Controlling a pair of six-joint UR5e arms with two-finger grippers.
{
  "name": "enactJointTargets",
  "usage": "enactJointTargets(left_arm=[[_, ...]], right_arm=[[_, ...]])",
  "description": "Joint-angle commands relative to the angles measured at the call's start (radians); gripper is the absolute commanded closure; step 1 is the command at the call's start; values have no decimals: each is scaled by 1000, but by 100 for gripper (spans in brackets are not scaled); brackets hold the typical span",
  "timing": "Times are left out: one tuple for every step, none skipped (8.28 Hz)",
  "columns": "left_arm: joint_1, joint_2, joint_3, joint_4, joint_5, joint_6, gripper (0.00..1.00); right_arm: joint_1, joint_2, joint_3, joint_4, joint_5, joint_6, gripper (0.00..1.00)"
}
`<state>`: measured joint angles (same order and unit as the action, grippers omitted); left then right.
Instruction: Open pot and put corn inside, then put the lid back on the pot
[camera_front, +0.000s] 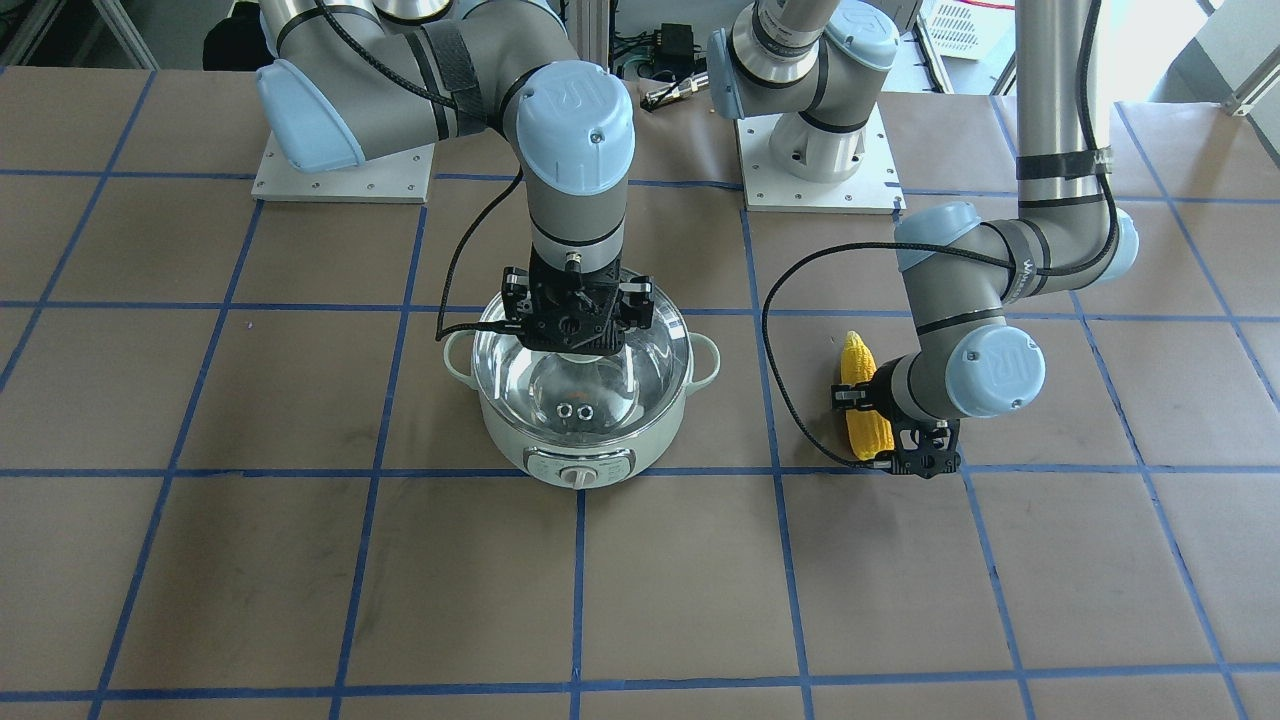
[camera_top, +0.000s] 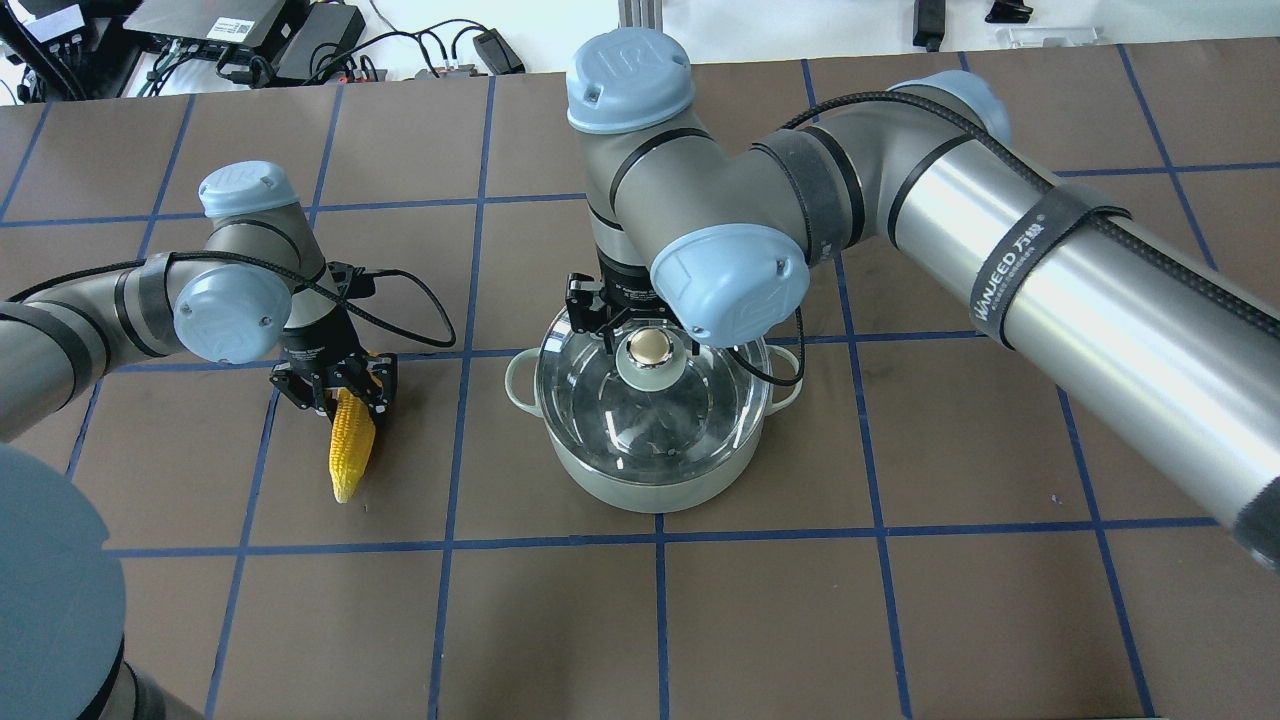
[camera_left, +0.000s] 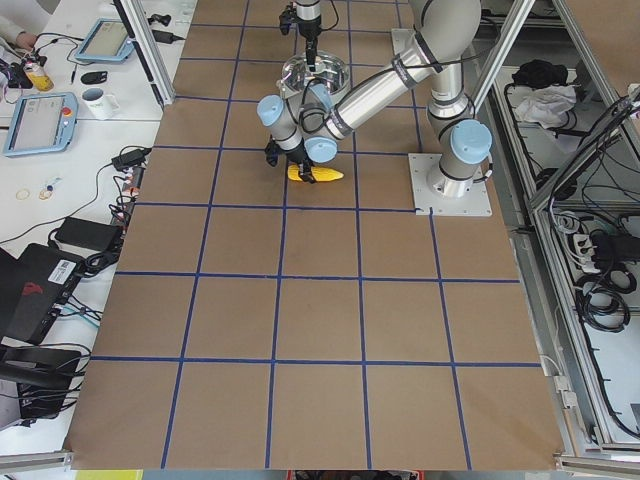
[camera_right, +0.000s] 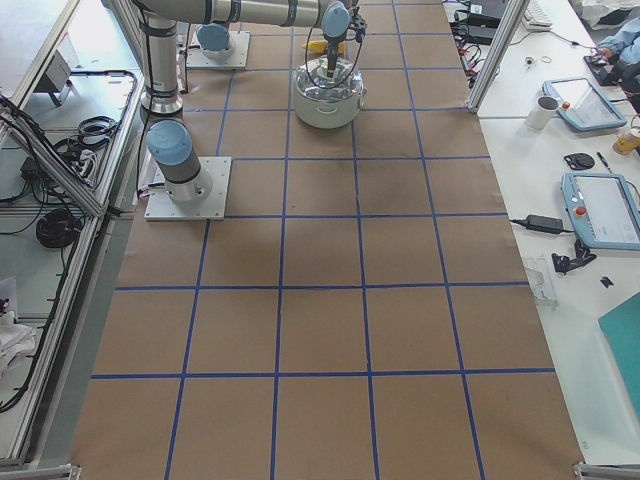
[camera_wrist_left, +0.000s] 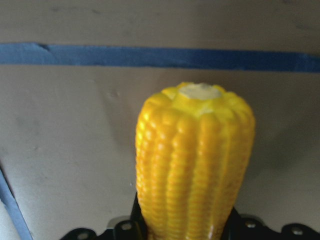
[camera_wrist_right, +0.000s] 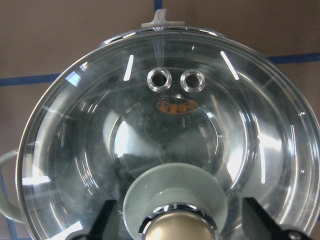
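The right gripper grabs the glass lid by its beige-gold knob (camera_wrist_right: 179, 231) next, to open the pot for the corn.
The pale mint-green pot (camera_top: 655, 490) stands mid-table with the clear glass lid (camera_top: 640, 420) on it. My right gripper (camera_top: 648, 340) is straight above, its fingers (camera_wrist_right: 106, 220) open on either side of the beige-gold knob (camera_wrist_right: 179, 231) without touching it. The yellow corn (camera_top: 352, 450) lies on the brown table to the pot's left. My left gripper (camera_top: 345, 395) is down at its thick end with the jaws against both sides. In the left wrist view the corn (camera_wrist_left: 195, 160) fills the middle. The corn still rests on the table.
The pot's front control dial (camera_front: 577, 477) faces away from me and its loop handles (camera_top: 523, 385) stick out at both sides. Blue tape lines grid the brown table (camera_top: 900, 600). Both arm bases (camera_front: 815, 150) stand on plates at the robot's side of the table.
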<state>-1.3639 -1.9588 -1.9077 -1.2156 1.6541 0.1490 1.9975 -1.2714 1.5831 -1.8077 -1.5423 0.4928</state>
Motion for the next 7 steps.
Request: enactJointTargets(left_arm=[[-7, 55, 7, 2, 10, -98, 100], [-9, 99, 12, -25, 13, -104, 100], [-9, 147, 42, -35, 29, -108, 100], [-7, 187, 79, -77, 38, -112, 100], [-9, 196, 125, -85, 38, -112, 100], [-10, 205, 169, -88, 38, -112, 100], [-12, 215, 214, -108, 67, -112, 100]], right_arm=[[1, 0, 0, 2, 2, 15, 14], [1, 0, 0, 2, 2, 15, 24], [1, 0, 0, 2, 23, 16, 42], [1, 0, 0, 2, 60, 23, 54], [1, 0, 0, 4, 60, 21, 62], [1, 0, 0, 13, 53, 21, 72], [1, -2, 0, 16, 50, 18, 74]])
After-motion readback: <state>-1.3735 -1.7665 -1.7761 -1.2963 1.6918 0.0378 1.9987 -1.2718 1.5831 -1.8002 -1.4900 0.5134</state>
